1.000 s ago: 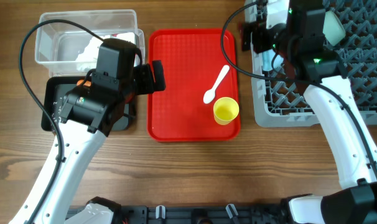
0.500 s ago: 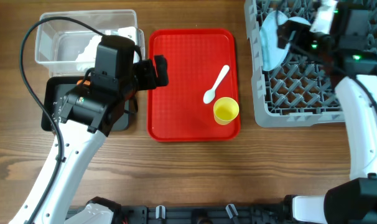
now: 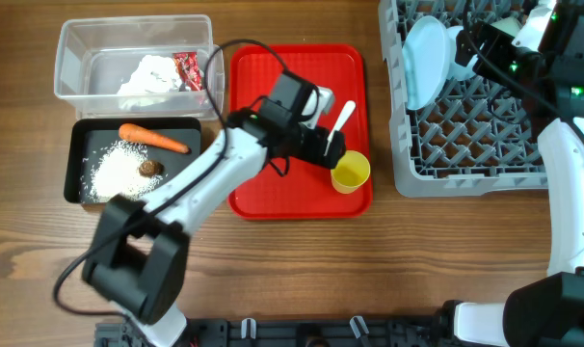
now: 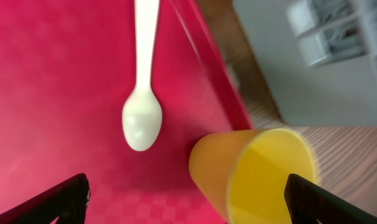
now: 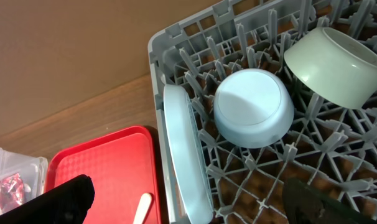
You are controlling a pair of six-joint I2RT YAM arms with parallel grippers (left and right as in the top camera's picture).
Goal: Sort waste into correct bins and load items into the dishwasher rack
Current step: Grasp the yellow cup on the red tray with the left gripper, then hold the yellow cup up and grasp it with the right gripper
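I will hold the yellow cup by its rim with my left gripper next. The cup's base will stay free, so I can hand the cup over to my right gripper.
My left gripper [image 3: 332, 151] reaches over the red tray [image 3: 263, 125], open, right beside the yellow cup [image 3: 351, 172]. In the left wrist view the cup [image 4: 257, 174] sits between the spread fingertips [image 4: 64, 199], nearer the right one and untouched. The white spoon [image 4: 143, 115] lies just beyond. My right gripper [image 3: 470, 48] hangs open above the dishwasher rack [image 3: 465, 164]. In the rack the plate [image 5: 185, 155] stands on edge, and two bowls [image 5: 254, 107] rest upside down. The clear bin [image 3: 75, 39] holds tissue [image 3: 149, 72] and the wrapper [image 3: 188, 67]. Carrot [image 3: 153, 139], rice [image 3: 117, 166] and nut [image 3: 149, 168] lie in the black bin [image 3: 80, 135].
The left arm stretches diagonally from the table's front left across the tray. A black cable [image 3: 236, 48] loops above the tray's back left corner. Bare wooden table [image 3: 369, 260] runs along the front.
The left arm swung from above the bins to the tray, its gripper now at the cup, uncovering both bins. The right gripper drew back right from the plate standing in the rack.
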